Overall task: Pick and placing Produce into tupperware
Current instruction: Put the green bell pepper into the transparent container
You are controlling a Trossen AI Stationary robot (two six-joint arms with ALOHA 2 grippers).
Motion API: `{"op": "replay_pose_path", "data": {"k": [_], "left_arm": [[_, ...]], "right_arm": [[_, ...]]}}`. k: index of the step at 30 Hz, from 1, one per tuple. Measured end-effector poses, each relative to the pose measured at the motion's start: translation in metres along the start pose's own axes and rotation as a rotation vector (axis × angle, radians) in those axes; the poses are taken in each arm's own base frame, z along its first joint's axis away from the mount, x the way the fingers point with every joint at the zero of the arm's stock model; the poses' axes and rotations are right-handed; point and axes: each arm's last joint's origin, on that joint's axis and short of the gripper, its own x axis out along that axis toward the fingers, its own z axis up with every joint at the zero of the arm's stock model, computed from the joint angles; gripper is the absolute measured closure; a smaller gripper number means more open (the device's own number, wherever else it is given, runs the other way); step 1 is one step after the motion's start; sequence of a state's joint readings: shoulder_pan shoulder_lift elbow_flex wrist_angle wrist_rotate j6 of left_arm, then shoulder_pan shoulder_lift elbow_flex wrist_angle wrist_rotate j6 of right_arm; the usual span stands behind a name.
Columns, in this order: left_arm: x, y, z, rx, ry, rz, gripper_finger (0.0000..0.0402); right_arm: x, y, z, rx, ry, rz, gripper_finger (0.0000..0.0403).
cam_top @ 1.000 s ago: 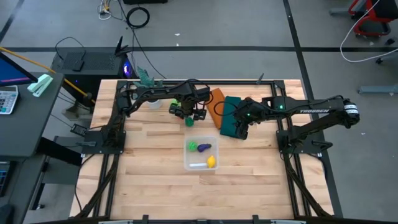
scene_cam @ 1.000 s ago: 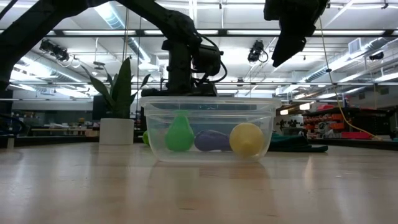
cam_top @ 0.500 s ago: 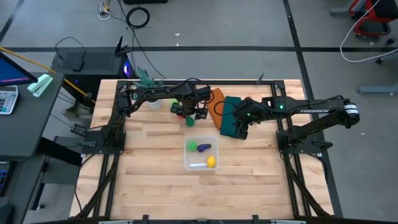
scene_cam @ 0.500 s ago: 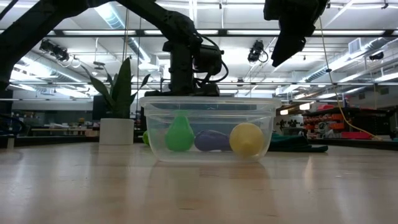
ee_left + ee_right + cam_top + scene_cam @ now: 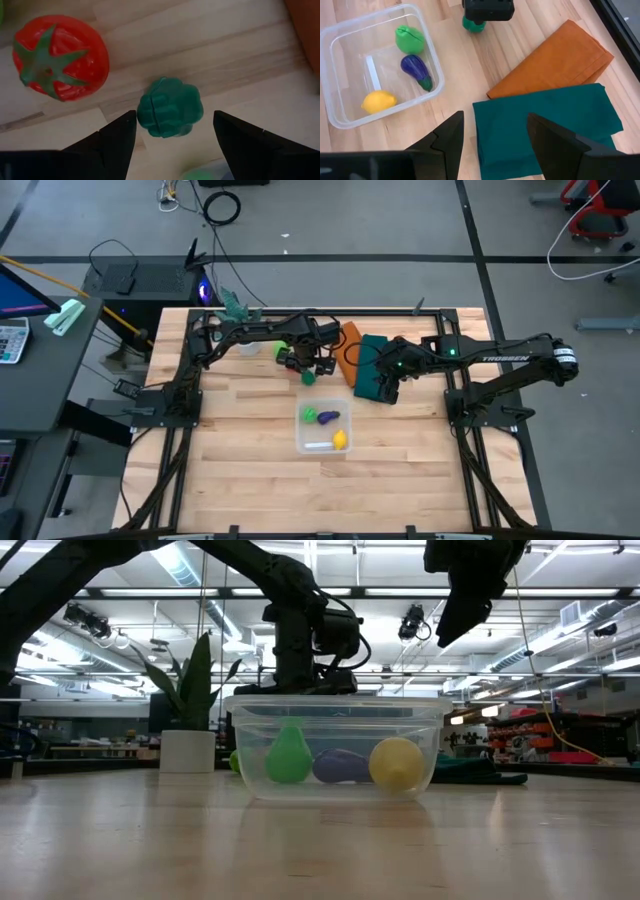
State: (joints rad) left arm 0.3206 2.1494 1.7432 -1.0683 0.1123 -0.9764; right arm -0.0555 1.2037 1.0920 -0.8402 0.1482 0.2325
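The left gripper grabs the dark green produce's lobed sides next, to add it to the tupperware (image 5: pixel 323 428).
The clear tupperware (image 5: pixel 323 428) sits mid-table with a light green piece (image 5: pixel 410 40), a purple eggplant (image 5: pixel 417 72) and a yellow lemon (image 5: pixel 379 101) inside. Beyond its far side, my left gripper (image 5: pixel 174 116) points down, open. The dark green produce (image 5: pixel 170 114) rests on the wood between its fingers, with a gap on each side. A red tomato (image 5: pixel 60 57) lies on the wood beside it. My right gripper (image 5: pixel 495 120) hangs open above the dark green cloth (image 5: pixel 545 125), holding nothing.
An orange folded cloth (image 5: pixel 350 345) and the dark green cloth (image 5: pixel 372 372) lie side by side at the far right of the tupperware. A potted plant in a white pot (image 5: pixel 190 735) stands at the far left. Bare wood lies along the near half of the table.
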Motion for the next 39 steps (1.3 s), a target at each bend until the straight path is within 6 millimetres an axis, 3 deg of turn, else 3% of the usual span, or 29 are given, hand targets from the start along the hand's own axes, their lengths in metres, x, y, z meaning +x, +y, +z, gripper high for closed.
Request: {"op": "replay_pose_path", "data": {"k": [30, 39], "left_arm": [[0.018, -0.008, 0.001, 0.059, 0.027, -0.038, 0.0118], [0.018, -0.010, 0.003, 0.073, 0.011, -0.059, 0.0159]], "right_arm": [[0.000, 0.000, 0.001, 0.004, -0.012, 0.003, 0.0225], [0.000, 0.000, 0.001, 0.004, -0.011, 0.002, 0.0225]]}}
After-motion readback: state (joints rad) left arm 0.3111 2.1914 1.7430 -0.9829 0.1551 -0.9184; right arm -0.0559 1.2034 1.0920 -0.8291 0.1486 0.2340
